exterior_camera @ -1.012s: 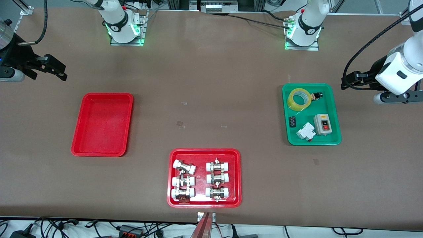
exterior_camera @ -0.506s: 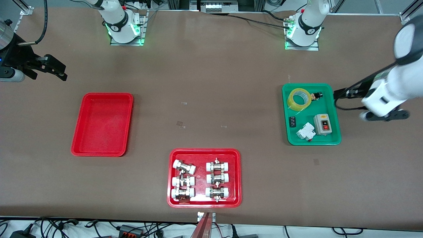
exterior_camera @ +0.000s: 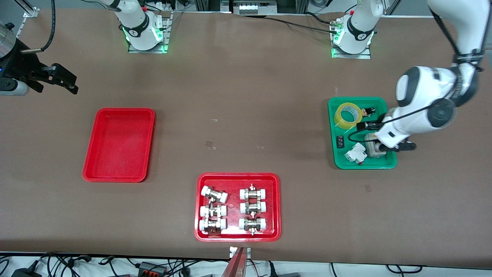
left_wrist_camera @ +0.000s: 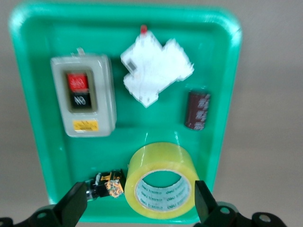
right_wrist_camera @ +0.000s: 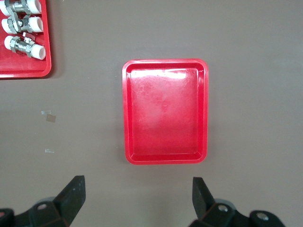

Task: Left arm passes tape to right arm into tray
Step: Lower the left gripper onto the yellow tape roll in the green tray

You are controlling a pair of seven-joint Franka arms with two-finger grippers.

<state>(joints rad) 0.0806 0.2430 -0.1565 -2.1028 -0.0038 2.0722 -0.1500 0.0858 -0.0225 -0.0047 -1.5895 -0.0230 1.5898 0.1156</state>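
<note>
My left gripper will next grab the yellow tape by its ring's side (exterior_camera: 341, 119) (left_wrist_camera: 191, 172), so the other side of the ring stays free for my right gripper.
The yellow tape (exterior_camera: 348, 116) lies flat in the green tray (exterior_camera: 334, 154), at the end of the tray nearer the robot bases. The left arm (exterior_camera: 419, 100) reaches over that tray. In the left wrist view my left gripper (left_wrist_camera: 138, 199) is open and empty above the tray (left_wrist_camera: 33, 142), its fingers standing either side of the tape (left_wrist_camera: 161, 184). My right gripper (exterior_camera: 73, 85) is open and empty, and it waits over bare table at the right arm's end. The plain red tray (exterior_camera: 119, 144) is empty; the right wrist view shows it (right_wrist_camera: 165, 111) past the open gripper (right_wrist_camera: 137, 191).
The green tray also holds a grey switch box (left_wrist_camera: 83, 97), a white breaker (left_wrist_camera: 156, 68), a dark capacitor (left_wrist_camera: 198, 109) and a small black part (left_wrist_camera: 106, 183) beside the tape. A red tray of white-capped fittings (exterior_camera: 238, 177) sits near the table's front edge.
The left arm has swung in from the table's end and now hangs over the green tray. The right arm has not moved.
</note>
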